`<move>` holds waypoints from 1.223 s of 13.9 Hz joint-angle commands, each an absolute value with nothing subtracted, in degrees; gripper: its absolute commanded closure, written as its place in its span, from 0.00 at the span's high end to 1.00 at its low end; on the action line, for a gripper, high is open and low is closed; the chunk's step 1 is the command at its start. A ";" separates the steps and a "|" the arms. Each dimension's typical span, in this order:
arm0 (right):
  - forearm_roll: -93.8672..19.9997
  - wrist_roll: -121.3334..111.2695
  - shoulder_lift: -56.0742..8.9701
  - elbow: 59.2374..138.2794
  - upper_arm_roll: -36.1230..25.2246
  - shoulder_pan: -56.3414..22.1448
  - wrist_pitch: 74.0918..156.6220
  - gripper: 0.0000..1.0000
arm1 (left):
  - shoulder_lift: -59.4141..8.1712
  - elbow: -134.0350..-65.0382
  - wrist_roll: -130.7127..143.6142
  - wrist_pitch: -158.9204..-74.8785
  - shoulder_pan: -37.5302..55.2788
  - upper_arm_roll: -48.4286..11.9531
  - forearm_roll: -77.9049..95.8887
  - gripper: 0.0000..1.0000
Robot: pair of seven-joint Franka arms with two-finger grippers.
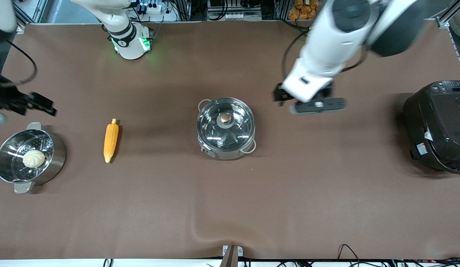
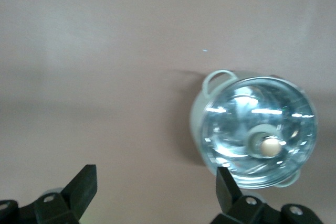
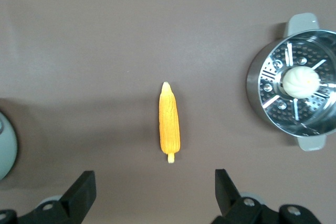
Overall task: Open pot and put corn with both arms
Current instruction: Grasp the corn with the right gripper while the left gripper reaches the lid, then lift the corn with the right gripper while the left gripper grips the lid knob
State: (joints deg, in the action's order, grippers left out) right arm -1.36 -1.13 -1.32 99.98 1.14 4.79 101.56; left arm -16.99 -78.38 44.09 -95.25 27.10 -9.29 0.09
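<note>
I should next put the corn into the steel pot (image 1: pixel 226 128), so I need to grab the corn with my right gripper by its stubby end, its stubby stalk end (image 1: pixel 113 122).
The shiny steel pot (image 1: pixel 226 128) stands mid-table with its glass lid on; the copper knob (image 1: pixel 225 117) is at the lid's centre. It also shows in the left wrist view (image 2: pixel 257 135). The corn (image 1: pixel 111 141) lies on the brown mat beside it, toward the right arm's end, and shows in the right wrist view (image 3: pixel 169 124). My left gripper (image 1: pixel 315 105) is open and empty in the air over bare mat beside the pot (image 2: pixel 155 182). My right gripper (image 1: pixel 40 104) (image 3: pixel 155 182) is open and empty, up over the mat near the corn.
A steel pot with flat tab handles (image 1: pixel 59 152) holds a cream bun (image 1: pixel 33 158) on a perforated insert at the right arm's end. A big black cooker (image 1: pixel 437 126) stands at the left arm's end.
</note>
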 commanded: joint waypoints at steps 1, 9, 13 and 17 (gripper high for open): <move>-2.02 -1.93 0.18 109.65 0.88 5.18 110.36 1.00 | -22.92 -74.44 53.32 -99.30 31.27 -8.44 0.79 1.00; -0.53 -6.74 -6.30 129.81 0.79 4.92 133.22 1.00 | -32.33 -72.34 66.88 -103.18 43.84 -3.00 0.18 1.00; -0.53 -8.44 -14.40 130.87 0.88 4.75 139.98 1.00 | -37.26 -69.52 69.17 -104.32 49.92 2.63 0.26 1.00; 0.00 -8.53 -20.03 129.91 0.88 4.57 146.25 1.00 | -39.29 -69.43 70.58 -109.07 50.01 2.37 0.35 1.00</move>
State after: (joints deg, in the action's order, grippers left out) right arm -0.88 -8.19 -18.48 130.90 0.91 4.77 145.09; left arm -37.74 -71.87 69.25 -108.35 49.48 1.58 0.09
